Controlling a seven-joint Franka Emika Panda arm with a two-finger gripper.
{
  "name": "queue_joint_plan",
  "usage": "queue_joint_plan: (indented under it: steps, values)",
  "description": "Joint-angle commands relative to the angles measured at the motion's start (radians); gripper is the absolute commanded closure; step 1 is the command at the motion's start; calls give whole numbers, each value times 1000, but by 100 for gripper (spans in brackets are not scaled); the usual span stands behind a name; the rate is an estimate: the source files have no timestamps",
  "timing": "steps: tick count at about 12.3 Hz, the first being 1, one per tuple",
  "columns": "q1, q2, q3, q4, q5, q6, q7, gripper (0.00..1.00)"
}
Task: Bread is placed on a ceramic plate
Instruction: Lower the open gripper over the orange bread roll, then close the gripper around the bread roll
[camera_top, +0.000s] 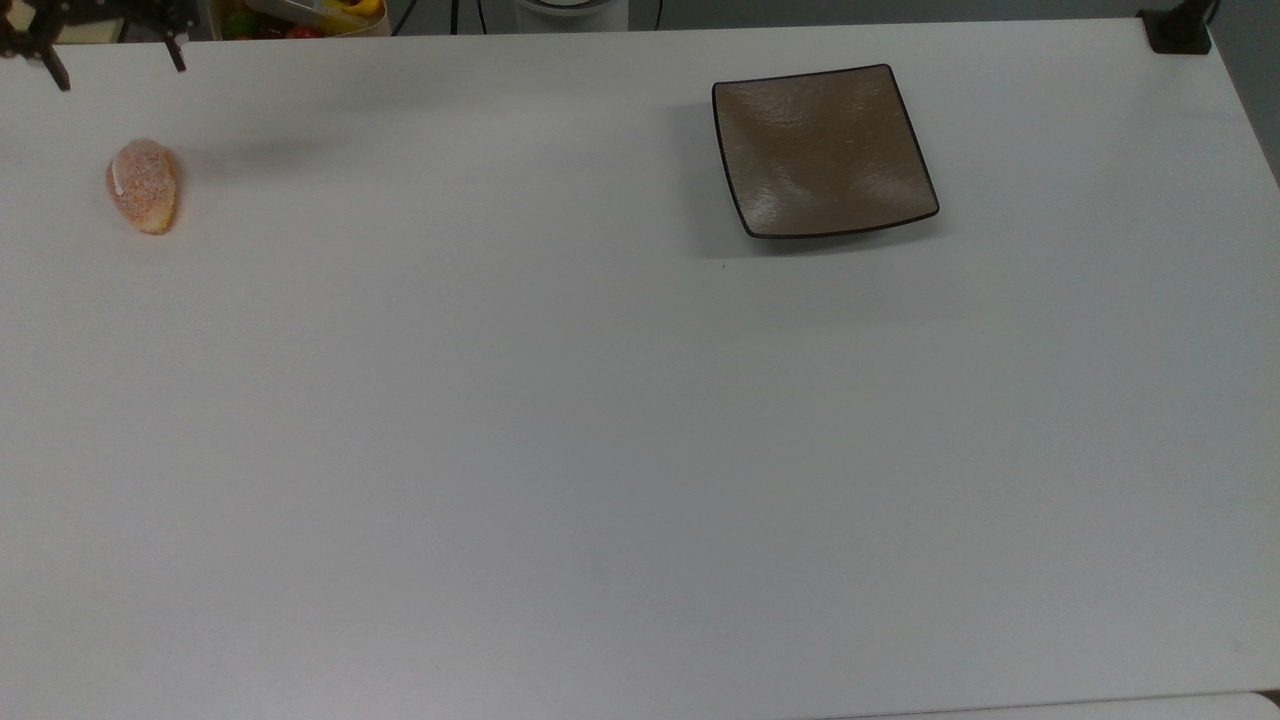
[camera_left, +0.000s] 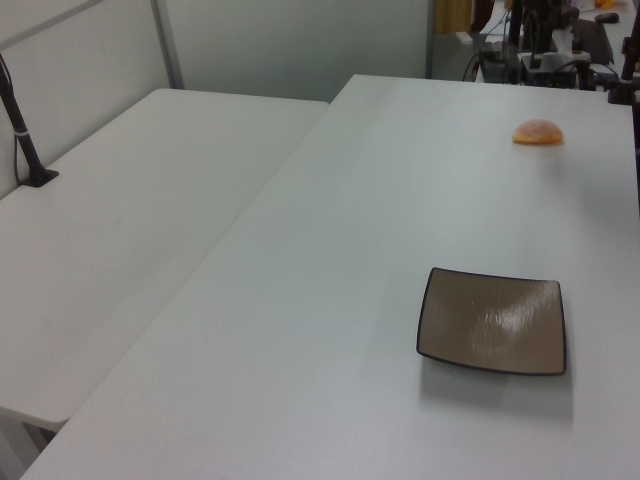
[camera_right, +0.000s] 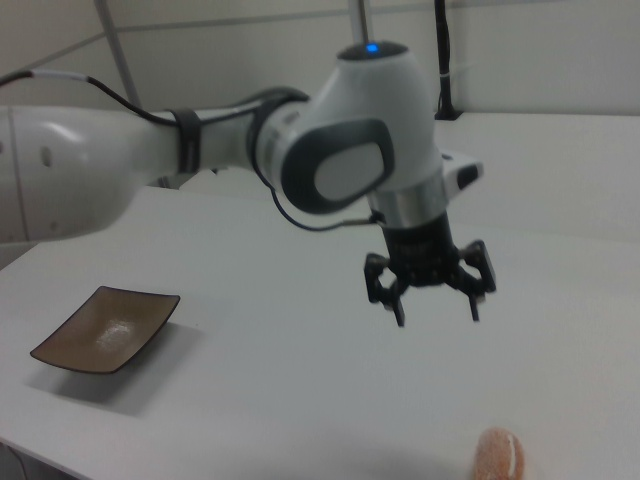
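The bread should go on the ceramic plate (camera_left: 492, 320), so my gripper should next grab it by its domed middle (camera_left: 538, 131).
The bread (camera_top: 142, 186), a small orange-pink sugary bun, lies on the white table at the top view's far left. It also shows as the bread (camera_left: 538, 132) far back in the left view and the bread (camera_right: 499, 455) at the right view's bottom edge. The square brown ceramic plate (camera_top: 822, 150) sits bare, well to the top view's right of the bun; the left view has the plate (camera_left: 492, 320) near the front, and the right view has the plate (camera_right: 105, 328) at its left. My gripper (camera_top: 118, 68) hangs open and holds nothing, in the air behind the bun; in the right view the gripper (camera_right: 437, 315) is above the table, short of the bun.
A tub of colourful items (camera_top: 300, 15) and cables sit past the table's far edge in the top view. A black post base (camera_top: 1180, 30) stands at the top view's right corner. A second white table (camera_left: 130, 200) with a black post adjoins in the left view.
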Motion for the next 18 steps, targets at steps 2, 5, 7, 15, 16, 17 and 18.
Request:
queue_joint_plan:
  steps: [2, 5, 7, 15, 16, 17, 18]
  values:
    - [-40, 93, 0, -39, 1, 106, -47, 0]
    - [-49, 169, 0, -59, 1, 193, -46, 0]
    - [-63, 212, 0, -88, -1, 286, -46, 0]
    - [-82, 249, -12, -177, -7, 413, -49, 0]
    - [-85, 249, -12, -177, -7, 413, -49, 0]
    - [-86, 252, -12, -177, -18, 413, -49, 0]
    - [-88, 255, -19, -179, -54, 416, -49, 0]
